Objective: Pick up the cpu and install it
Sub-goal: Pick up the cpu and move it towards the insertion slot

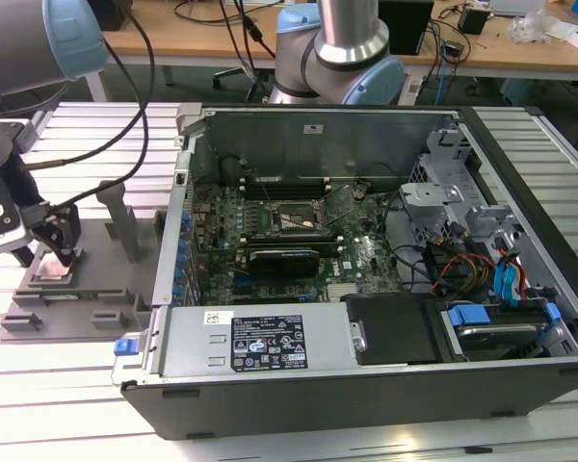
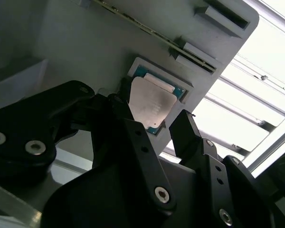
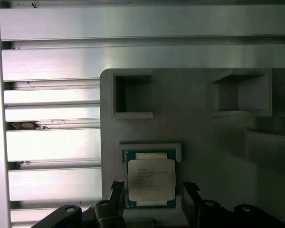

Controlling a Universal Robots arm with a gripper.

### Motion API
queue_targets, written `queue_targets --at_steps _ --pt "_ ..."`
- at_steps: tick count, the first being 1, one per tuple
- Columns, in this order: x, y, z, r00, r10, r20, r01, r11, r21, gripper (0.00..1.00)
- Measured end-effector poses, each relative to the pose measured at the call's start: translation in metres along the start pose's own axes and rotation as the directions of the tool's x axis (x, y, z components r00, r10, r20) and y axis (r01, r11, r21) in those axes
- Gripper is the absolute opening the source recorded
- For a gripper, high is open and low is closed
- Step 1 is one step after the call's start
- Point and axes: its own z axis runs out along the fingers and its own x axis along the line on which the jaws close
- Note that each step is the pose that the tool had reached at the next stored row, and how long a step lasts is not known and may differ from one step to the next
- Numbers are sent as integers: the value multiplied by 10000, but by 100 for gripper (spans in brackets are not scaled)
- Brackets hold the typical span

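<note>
My gripper needs to grab the cpu's side edges next. The tray's raised holder wraps the cpu's top and bottom ends.
The cpu (image 1: 53,267) lies flat in a square recess of the grey plastic tray (image 1: 89,289) at the exterior view's left. Its silvery top plate shows in both wrist views (image 2: 152,102) (image 3: 151,176). My gripper (image 1: 46,254) hangs just over it, open, with one black finger on each side of the chip (image 2: 154,113) (image 3: 153,190). A small gap shows between the fingers (image 3: 190,194) and the chip's edges. The black socket frame (image 1: 289,218) sits on the motherboard inside the open computer case (image 1: 366,289), well to the exterior view's right of the gripper.
The tray (image 3: 199,128) has upright posts (image 1: 123,219) and other pockets (image 3: 132,95) around the chip. The case wall (image 1: 178,241) stands between tray and motherboard. Cables (image 1: 462,265) and drive bays fill the case's right side. A ribbed metal table (image 3: 52,142) lies underneath.
</note>
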Motion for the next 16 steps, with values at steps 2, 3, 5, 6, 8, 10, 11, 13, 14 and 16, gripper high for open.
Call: queue_targets --at_steps 2,3,5,6,8,10,11,13,14,16 --pt "-3 1 21 10000 0 -1 0 10000 0 60" --pt "-5 1 31 10000 0 0 0 10000 0 60" --pt "-9 2 56 10000 0 0 0 10000 0 60" --pt "-11 2 64 10000 0 -1 0 10000 0 60" --pt "-15 3 85 10000 0 -1 0 10000 0 60" --pt "-24 3 107 10000 -1 0 1 10000 0 60" --pt "-30 4 121 10000 0 -1 0 10000 1 60" --pt "-35 5 148 10000 0 -9 0 10000 6 60" --pt "-35 4 150 10000 0 -9 0 10000 6 60" --pt "-35 5 154 10000 0 -6 0 10000 4 60"
